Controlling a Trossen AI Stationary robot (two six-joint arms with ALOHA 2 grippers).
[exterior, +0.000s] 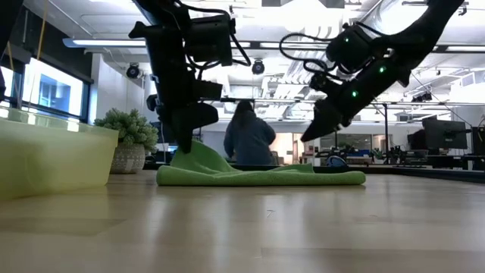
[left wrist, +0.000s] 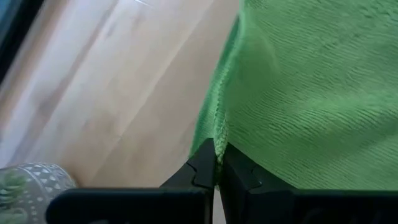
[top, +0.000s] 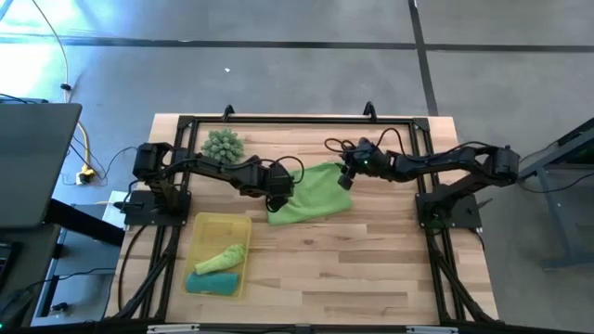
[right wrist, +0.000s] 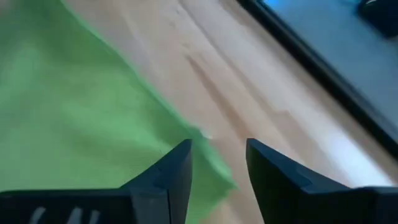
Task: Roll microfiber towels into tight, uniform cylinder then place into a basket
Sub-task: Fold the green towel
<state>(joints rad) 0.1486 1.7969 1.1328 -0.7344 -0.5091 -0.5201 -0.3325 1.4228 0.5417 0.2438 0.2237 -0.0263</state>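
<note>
I should open my left gripper now, because the towel's pinched edge in the fingers lines up over the towel's lower layer and would settle there.
A lime green towel [top: 311,195] lies spread on the wooden table [top: 371,269]; its left part is raised. My left gripper [top: 278,197] is shut on the towel's left edge. My right gripper [top: 345,178] is open above the towel's far right corner [right wrist: 214,171], touching nothing. The yellow basket [top: 219,252] stands at the near left and holds a rolled lime green towel [top: 223,257] and a teal towel [top: 213,283]. My left gripper pinches the lime towel's left edge [left wrist: 219,134] between its two fingers, coming from above and pointing down. The edge is lifted into a small peak [exterior: 195,155]; the rest of the towel lies flat on the table.
A spiky pale-green ball plant in a patterned pot [top: 224,145] stands at the far left, close to my left arm. A black frame [top: 306,121] runs along the table's far edge. A person [exterior: 248,140] sits in the room behind. Bare wood lies to the near right.
</note>
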